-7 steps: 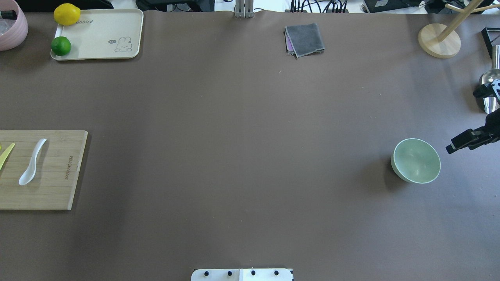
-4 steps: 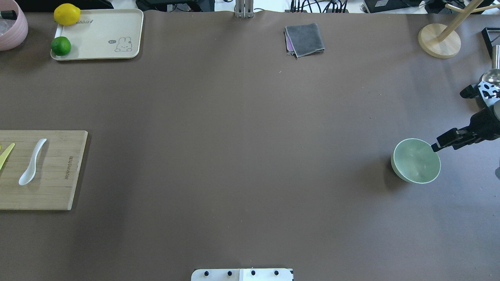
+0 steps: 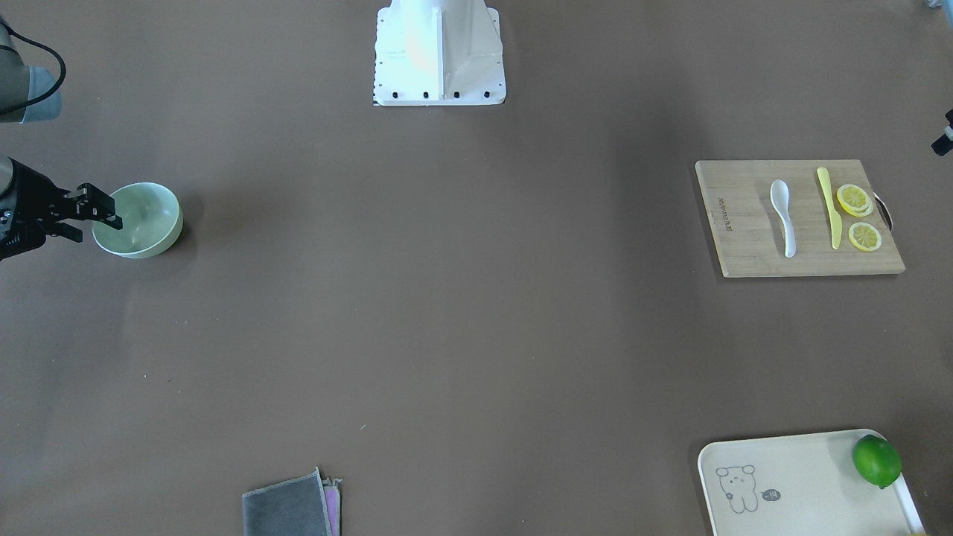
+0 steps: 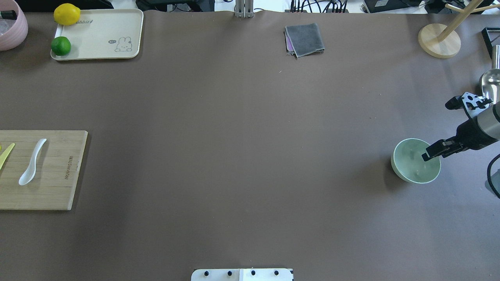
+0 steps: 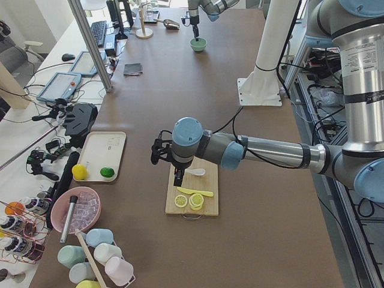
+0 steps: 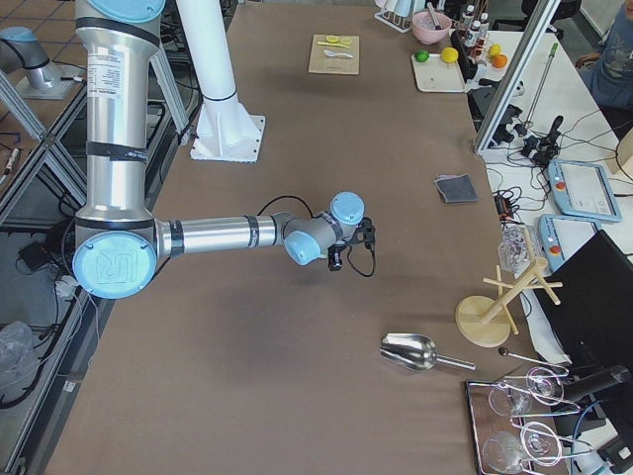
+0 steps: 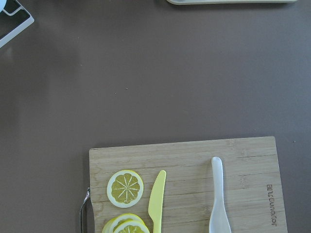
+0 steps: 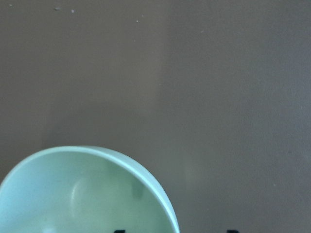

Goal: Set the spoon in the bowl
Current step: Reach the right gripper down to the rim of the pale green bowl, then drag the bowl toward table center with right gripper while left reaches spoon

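My right gripper should next grip the mint-green bowl by its rim to bring it into place for the spoon.
The white spoon lies on the wooden cutting board at the table's left edge; it also shows in the front-facing view and the left wrist view. The mint-green bowl stands empty at the right. My right gripper is open over the bowl's right rim; in the front-facing view its fingers straddle the rim, which the right wrist view shows between two dark tips. My left gripper hangs above the board near the spoon. I cannot tell whether it is open.
A yellow knife and lemon slices lie on the board beside the spoon. A cream tray with a lime and a lemon, a pink bowl, a grey cloth, a wooden stand and a metal scoop line the far side.
My right gripper has moved left, from beside the bowl to over its right rim. The spoon and the bowl have not moved.
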Tool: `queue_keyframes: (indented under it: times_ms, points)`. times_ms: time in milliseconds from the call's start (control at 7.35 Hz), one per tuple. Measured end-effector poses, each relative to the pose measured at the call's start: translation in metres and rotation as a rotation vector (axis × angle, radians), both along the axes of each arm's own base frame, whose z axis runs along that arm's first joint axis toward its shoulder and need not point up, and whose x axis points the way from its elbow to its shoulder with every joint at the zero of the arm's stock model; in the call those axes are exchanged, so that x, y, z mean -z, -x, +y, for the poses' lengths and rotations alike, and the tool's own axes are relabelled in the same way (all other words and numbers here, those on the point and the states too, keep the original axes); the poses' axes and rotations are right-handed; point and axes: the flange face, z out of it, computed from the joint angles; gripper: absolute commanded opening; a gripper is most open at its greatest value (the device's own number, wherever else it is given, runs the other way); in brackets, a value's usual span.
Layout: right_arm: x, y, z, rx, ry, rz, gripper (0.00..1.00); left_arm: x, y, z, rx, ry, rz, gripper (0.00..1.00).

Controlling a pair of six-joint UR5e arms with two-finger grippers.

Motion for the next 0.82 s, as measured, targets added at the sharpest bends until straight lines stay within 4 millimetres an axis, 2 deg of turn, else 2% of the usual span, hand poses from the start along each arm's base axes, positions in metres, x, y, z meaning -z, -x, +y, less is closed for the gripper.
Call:
queue_keyframes:
  times_ms: [544,680,816]
  points:
    - [0.002,-0.008,0.014,0.002,-0.021,-0.019,0.0,-0.001,0.0,-0.001,0.002,-0.001,-0.016,0.98]
    - [0.014,-0.01,0.017,-0.016,-0.012,-0.033,0.0,-0.002,-0.005,-0.003,-0.003,0.0,-0.026,0.97]
    - [0.041,-0.007,0.017,-0.057,0.029,-0.06,0.0,0.001,-0.016,-0.008,-0.005,0.015,-0.037,0.97]
